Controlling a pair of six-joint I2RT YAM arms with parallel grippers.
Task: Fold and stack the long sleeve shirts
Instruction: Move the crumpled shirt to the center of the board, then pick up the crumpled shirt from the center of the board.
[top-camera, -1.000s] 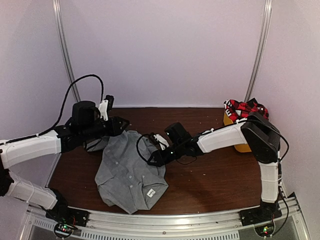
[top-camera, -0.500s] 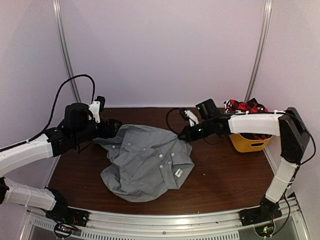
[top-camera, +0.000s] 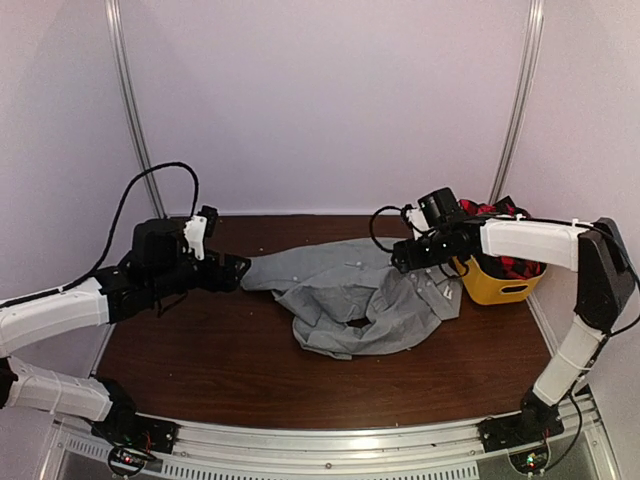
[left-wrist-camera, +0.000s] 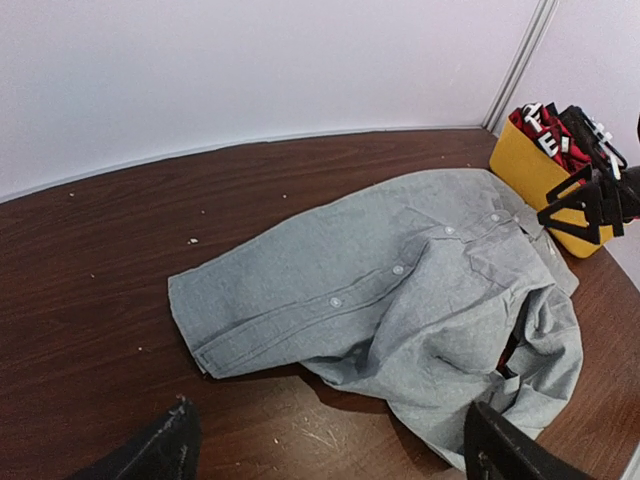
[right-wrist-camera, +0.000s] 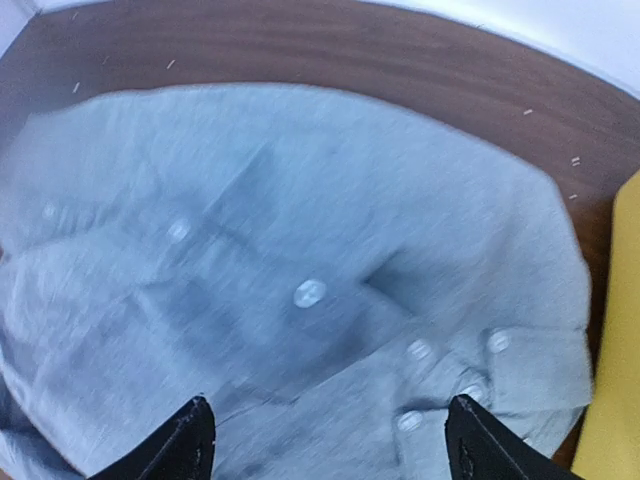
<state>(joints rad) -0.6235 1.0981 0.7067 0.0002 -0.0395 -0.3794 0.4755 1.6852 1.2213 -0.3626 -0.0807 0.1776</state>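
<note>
The light-grey shirt (top-camera: 355, 300) is to be stretched opposite the left gripper for folding, so the right gripper will next grab the shirt in the plain folds on its near side, toward the shirt's tub end (top-camera: 424, 279).
The light-grey button-front shirt (top-camera: 355, 300) lies crumpled and stretched across the middle of the brown table (top-camera: 200, 350), its bottom hem (left-wrist-camera: 215, 310) pointing left. My left gripper (top-camera: 238, 271) hovers at that hem end, open; in the left wrist view its fingers (left-wrist-camera: 150, 455) frame bare wood just short of the cloth (left-wrist-camera: 400, 290). Over the shirt's right end, my right gripper (top-camera: 402, 258) is open. Its wrist view, blurred, shows buttons and placket (right-wrist-camera: 310, 292) below the spread fingertips (right-wrist-camera: 180, 445), nothing between them. A red-and-black plaid shirt (top-camera: 497, 213) sits in the tub.
The yellow plastic tub (top-camera: 497, 285) stands at the table's right, just beyond the grey shirt and close to my right gripper; its wall shows in both wrist views (left-wrist-camera: 540, 180) (right-wrist-camera: 620, 350). White walls and two metal posts (top-camera: 130, 110) bound the back.
The grey shirt was dragged back and right and pulled out lengthwise. Both grippers have let go of it and opened. My right arm swung right toward the tub.
</note>
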